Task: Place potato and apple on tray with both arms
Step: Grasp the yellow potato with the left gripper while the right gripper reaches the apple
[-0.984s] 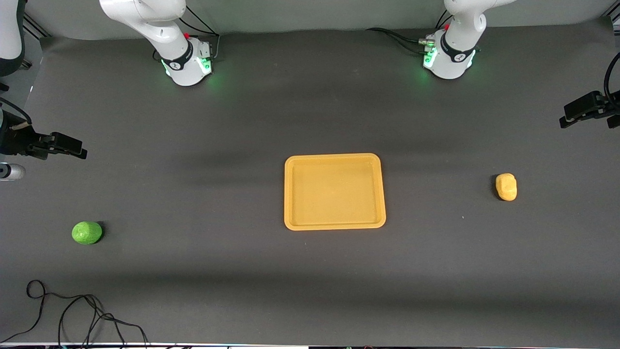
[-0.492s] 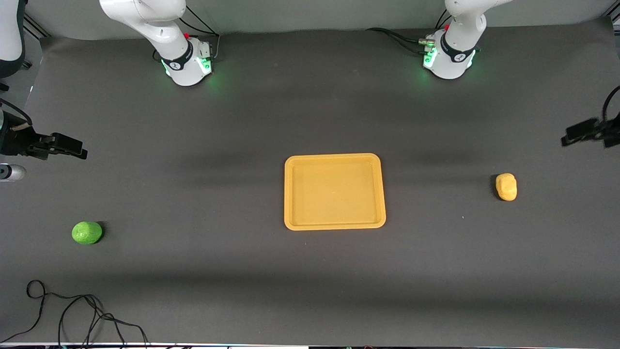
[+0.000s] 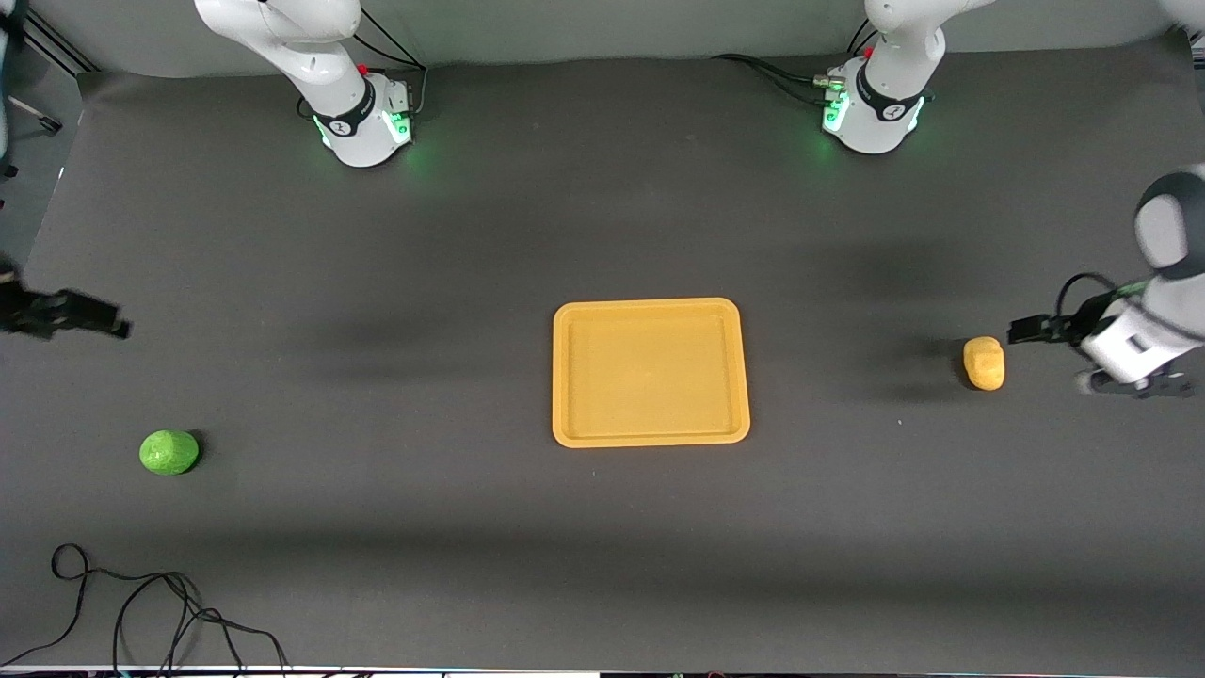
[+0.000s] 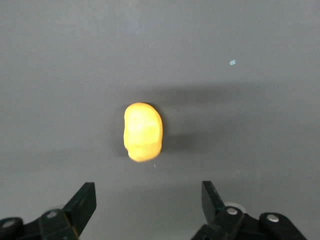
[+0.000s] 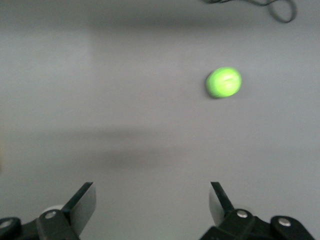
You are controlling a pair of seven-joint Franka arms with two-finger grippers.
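Observation:
Next, the right gripper grabs the green apple around its round body (image 3: 168, 452) to place the apple on the tray (image 3: 650, 372).
The yellow-orange tray (image 3: 650, 372) lies empty at the table's middle. The potato (image 3: 984, 363) lies on the mat toward the left arm's end. My left gripper (image 3: 1033, 330) hangs open and empty just beside and above it; in the left wrist view the potato (image 4: 143, 131) lies a little ahead of the open gripper (image 4: 149, 195). The green apple (image 3: 169, 452) lies toward the right arm's end. My right gripper (image 3: 94, 325) is open and empty over bare mat, well short of the apple; the right wrist view shows the apple (image 5: 223, 82) ahead and off to one side of the gripper (image 5: 152, 195).
A black cable (image 3: 141, 603) loops on the mat near the front edge, nearer to the front camera than the apple; part of it shows in the right wrist view (image 5: 272, 6). The arm bases (image 3: 362, 122) (image 3: 871, 108) stand along the back edge.
My left arm has swung in and down until its gripper is beside the potato. My right gripper has shifted toward the apple. Potato, apple and tray have not moved.

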